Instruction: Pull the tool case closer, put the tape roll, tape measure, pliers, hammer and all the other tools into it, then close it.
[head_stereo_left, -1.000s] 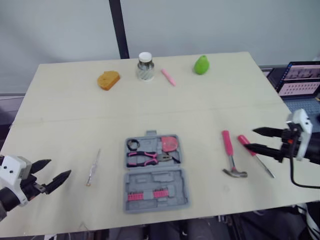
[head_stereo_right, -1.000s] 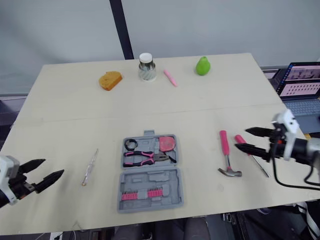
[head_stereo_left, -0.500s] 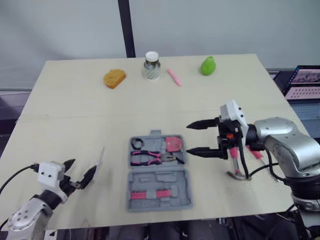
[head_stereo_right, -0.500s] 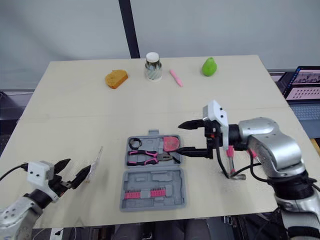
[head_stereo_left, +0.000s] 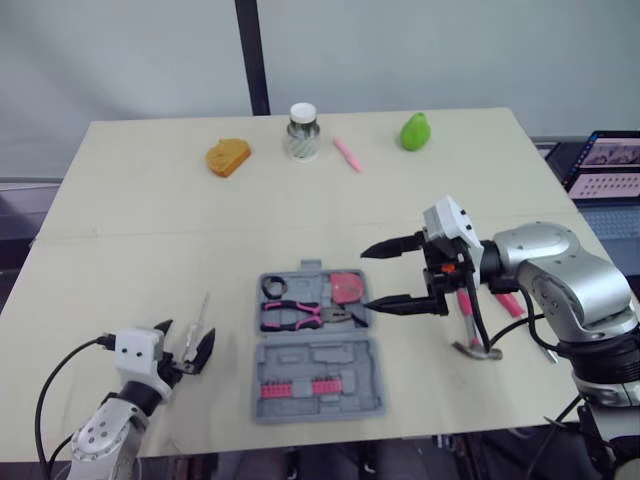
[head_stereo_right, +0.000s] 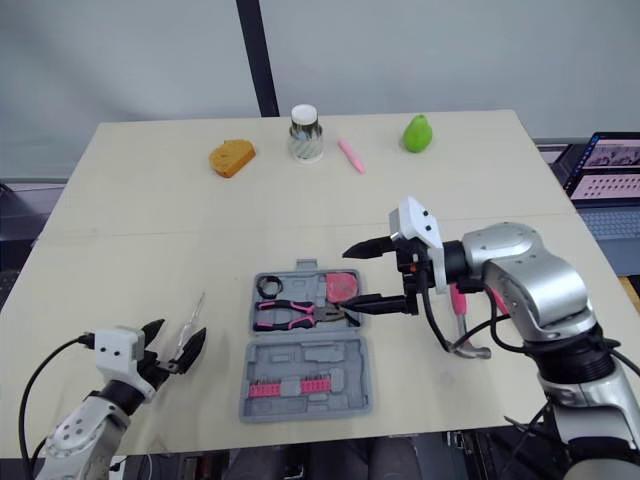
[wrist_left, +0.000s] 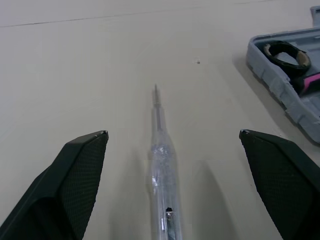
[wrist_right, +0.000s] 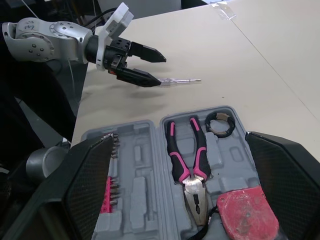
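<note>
I need to grab the screwdriver by its clear handle (head_stereo_left: 193, 343) with my left gripper next, which leaves the screwdriver's thin pointed tip (head_stereo_left: 207, 296) free.
The grey tool case (head_stereo_left: 315, 350) lies open near the table's front, holding a tape roll (head_stereo_left: 272, 288), pink-handled pliers (wrist_right: 187, 155) and a red tape measure (head_stereo_left: 345, 288); pink bits (head_stereo_left: 295, 388) sit in its near half. My right gripper (head_stereo_left: 367, 279) hovers open at the case's right side, over the tape measure end. Behind that arm lie the hammer (head_stereo_left: 472, 335) and a pink screwdriver (head_stereo_left: 515, 305). My left gripper (head_stereo_right: 175, 345) is open, its fingers on either side of a clear screwdriver (wrist_left: 162, 165) flat on the table left of the case.
Along the far edge stand an orange bread-like piece (head_stereo_left: 228, 156), a jar (head_stereo_left: 303, 132), a pink marker (head_stereo_left: 348, 154) and a green pear (head_stereo_left: 415, 131). A laptop (head_stereo_left: 610, 165) sits beyond the table's right edge.
My right gripper swung left from the table's right edge to the case's right side. My left gripper moved in around the clear screwdriver. The camera also shifted.
</note>
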